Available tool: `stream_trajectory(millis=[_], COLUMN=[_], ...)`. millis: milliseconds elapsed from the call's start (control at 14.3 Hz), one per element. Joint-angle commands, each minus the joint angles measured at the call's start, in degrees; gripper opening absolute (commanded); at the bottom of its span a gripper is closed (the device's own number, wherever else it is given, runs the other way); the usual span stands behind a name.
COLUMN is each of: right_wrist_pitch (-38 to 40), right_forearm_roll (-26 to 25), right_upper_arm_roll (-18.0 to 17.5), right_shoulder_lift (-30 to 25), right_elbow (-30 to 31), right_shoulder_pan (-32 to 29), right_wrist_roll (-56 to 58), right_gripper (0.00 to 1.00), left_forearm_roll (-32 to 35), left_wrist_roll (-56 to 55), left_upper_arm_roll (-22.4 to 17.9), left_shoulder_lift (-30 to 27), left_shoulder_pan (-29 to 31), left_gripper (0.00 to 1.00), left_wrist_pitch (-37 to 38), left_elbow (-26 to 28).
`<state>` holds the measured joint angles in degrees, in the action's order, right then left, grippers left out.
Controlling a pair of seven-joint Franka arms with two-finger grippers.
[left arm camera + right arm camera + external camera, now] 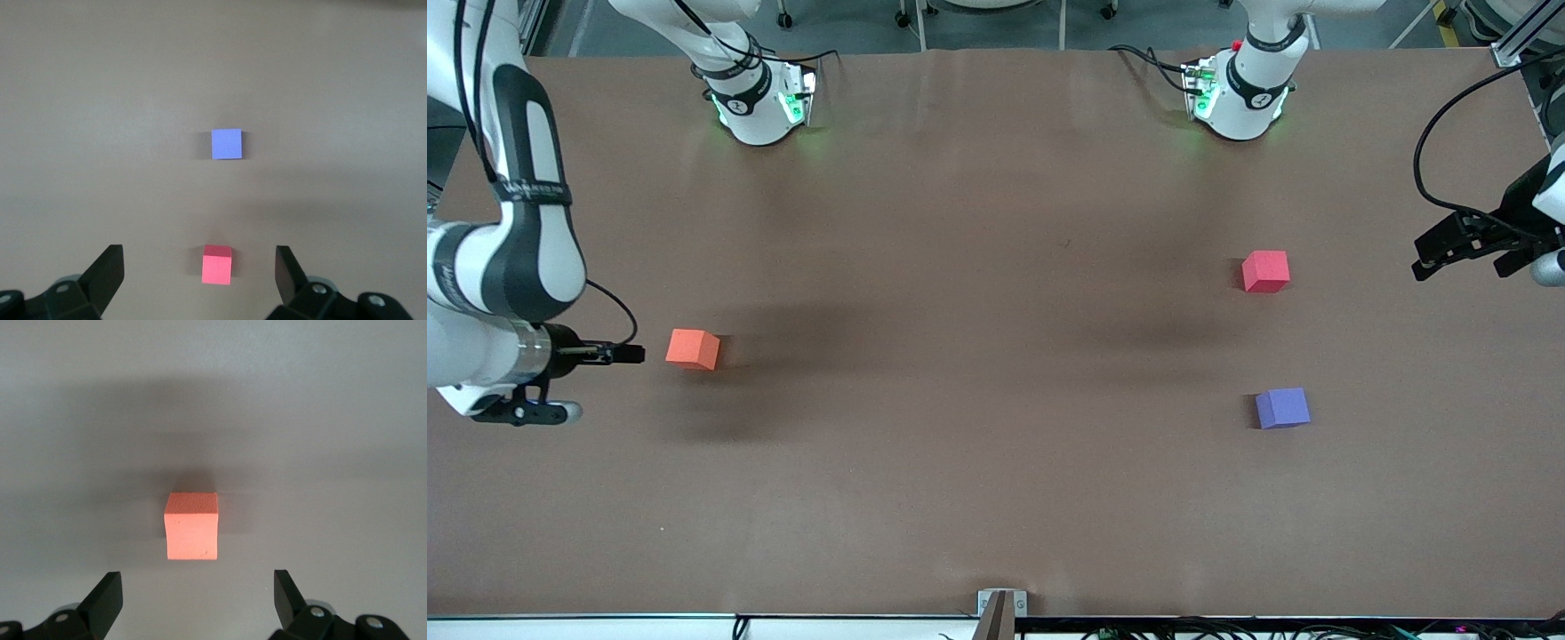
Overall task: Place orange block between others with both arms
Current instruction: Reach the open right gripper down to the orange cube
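Note:
My right gripper will next grab the orange block [693,348] by its opposite sides, to place it between the pink and purple cubes.
The orange block [693,348] sits on the brown table toward the right arm's end. My right gripper [628,354] hangs low just beside it, open and empty. In the right wrist view the orange block [192,526] lies a little ahead of the right gripper [198,597], outside its jaws. The pinkish-red cube [1266,271] and the purple cube [1282,408] stand apart toward the left arm's end, the purple one nearer the front camera. My left gripper [1428,257] hovers open at that end of the table. The left wrist view shows the pinkish-red cube [217,264] and purple cube [227,144] below the left gripper [199,263].
The two white arm bases [758,102] [1240,93] stand along the table edge farthest from the front camera. A small metal bracket [1001,606] sits at the nearest table edge. A bare stretch of table [978,356] separates the orange block from the other two cubes.

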<state>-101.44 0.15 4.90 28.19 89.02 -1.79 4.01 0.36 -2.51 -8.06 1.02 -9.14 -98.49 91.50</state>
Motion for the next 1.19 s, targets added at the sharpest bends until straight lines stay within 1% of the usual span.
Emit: stream_trajectory(millis=[0,140,419,838,1118], right_wrist_pitch=[-2.3,-4.6,-7.2,-8.2,-12.5], right_forearm_roll=[0.6,1.2,1.9,2.5,2.5], right_upper_arm_roll=[-0.4,-0.4,-0.7,-0.8,-0.8], right_shoulder_lift=[2.0,2.0,2.6,5.1,5.8], right_elbow=[2.4,5.4,8.5,9.1,11.3], right_shoulder_pan=[-0.2,-0.4,-0.3,-0.4,-0.4], right_wrist_roll=[0.9,1.0,1.3,2.9,3.1], right_gripper=[1.00,1.00,1.00,1.00,1.00], left_forearm_roll=[-0.5,-0.6,-0.4,-0.4,-0.3], left_wrist_roll=[-0.8,-0.8,-0.8,-0.9,-0.9], left_upper_arm_roll=[0.1,0.1,0.1,0.2,0.2], left_shoulder_lift=[0.1,0.2,0.2,0.1,-0.1], left_shoulder_pan=[0.0,0.1,0.0,-0.1,-0.2], left_gripper=[1.00,1.00,1.00,1.00,1.00], left_wrist_pitch=[-0.7,-0.8,-1.4,-1.4,-1.4], left_elbow=[-0.4,-0.4,-0.4,-0.4,-0.1])
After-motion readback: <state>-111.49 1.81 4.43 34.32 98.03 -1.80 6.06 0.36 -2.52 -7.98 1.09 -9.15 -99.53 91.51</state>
